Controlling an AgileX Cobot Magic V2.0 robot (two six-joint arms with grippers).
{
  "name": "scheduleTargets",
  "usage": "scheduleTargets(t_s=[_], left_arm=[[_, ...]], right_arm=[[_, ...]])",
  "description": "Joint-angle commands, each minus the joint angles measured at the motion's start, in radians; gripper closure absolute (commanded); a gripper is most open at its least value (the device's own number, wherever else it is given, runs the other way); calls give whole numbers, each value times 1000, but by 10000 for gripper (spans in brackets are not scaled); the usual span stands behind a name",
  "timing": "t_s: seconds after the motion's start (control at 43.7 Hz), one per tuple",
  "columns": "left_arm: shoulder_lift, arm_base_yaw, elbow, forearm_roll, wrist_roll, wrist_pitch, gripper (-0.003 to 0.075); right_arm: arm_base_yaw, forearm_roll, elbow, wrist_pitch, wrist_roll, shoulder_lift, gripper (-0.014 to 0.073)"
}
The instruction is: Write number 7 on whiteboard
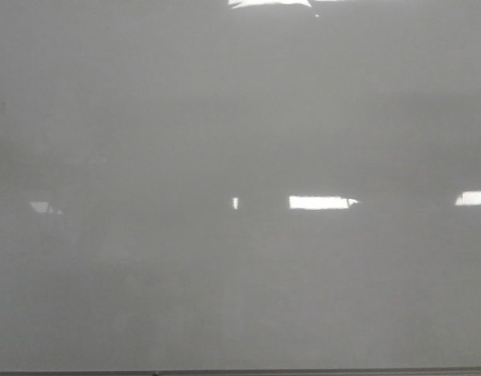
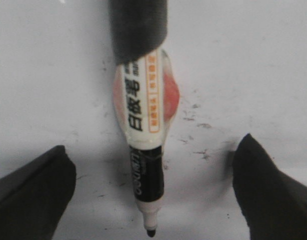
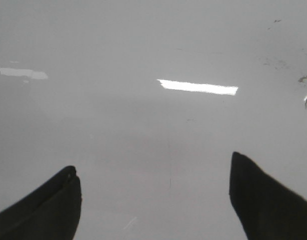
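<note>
My left gripper needs to close, which would catch the marker: in the left wrist view the fingers are on either side of the marker's black band.
The whiteboard is a glossy pale grey surface that fills the front view; no number 7 and no gripper shows on it there. In the left wrist view, a whiteboard marker with a white and orange label, black band and bare black tip runs out of a black sleeve over the whiteboard. My left gripper is open, its fingers wide on either side of the marker and not touching it. My right gripper is open and empty over the whiteboard.
Bright rectangular light reflections lie across the board. A thin dark bottom edge runs along the front. Small dark ink smudges mark the board near the marker, and more smudges show in the right wrist view.
</note>
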Motion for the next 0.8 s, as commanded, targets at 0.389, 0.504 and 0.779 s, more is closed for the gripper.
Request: scheduleTargets(t_s=[0.389, 0.504, 0.779], left_arm=[[-19, 1, -29, -2, 3, -88, 741], [-34, -8, -30, -2, 3, -40, 741], [-173, -160, -203, -87, 9, 621, 741]], right_arm=[[-2, 7, -36, -79, -1, 16, -30], [-2, 7, -36, -79, -1, 16, -30], [1, 7, -37, -39, -1, 18, -30]])
